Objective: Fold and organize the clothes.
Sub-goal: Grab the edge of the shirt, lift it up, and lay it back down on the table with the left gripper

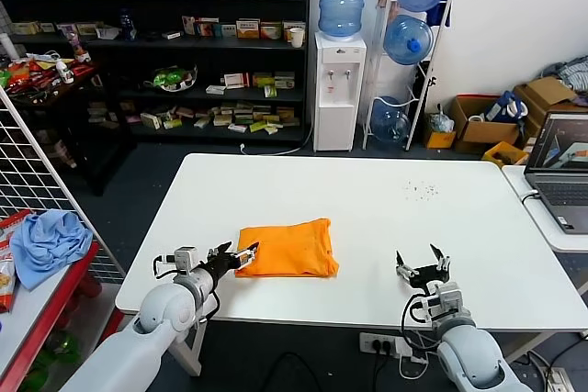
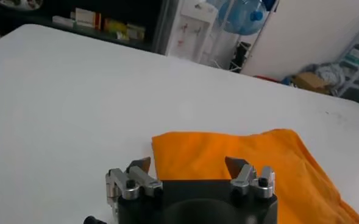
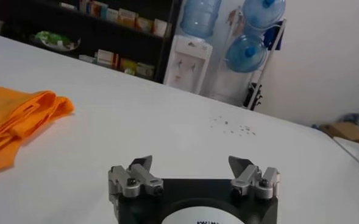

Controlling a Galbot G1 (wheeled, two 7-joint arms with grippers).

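The orange T-shirt [image 1: 299, 250] needs to be moved and organized. My left gripper should pick it up by its folded edge [image 1: 245, 238] next.
The clothes are one orange T-shirt [image 1: 287, 249], folded into a flat rectangle near the front of the white table [image 1: 386, 208]. My left gripper [image 1: 241, 253] sits at the shirt's left edge, open, its fingertips just off the fabric. In the left wrist view the orange T-shirt [image 2: 246, 158] lies right ahead of the open left gripper [image 2: 188, 165], with nothing between the jaws. My right gripper [image 1: 423, 263] hovers open over bare table to the right of the shirt. The right wrist view shows the open right gripper [image 3: 191, 165] and the T-shirt [image 3: 17, 119] off to one side.
A laptop [image 1: 562, 172] sits on a side table at the right. A light blue cloth [image 1: 48, 243] lies on a red shelf at the left beside a wire rack. Shelves, a water dispenser [image 1: 339, 89] and bottles stand behind the table.
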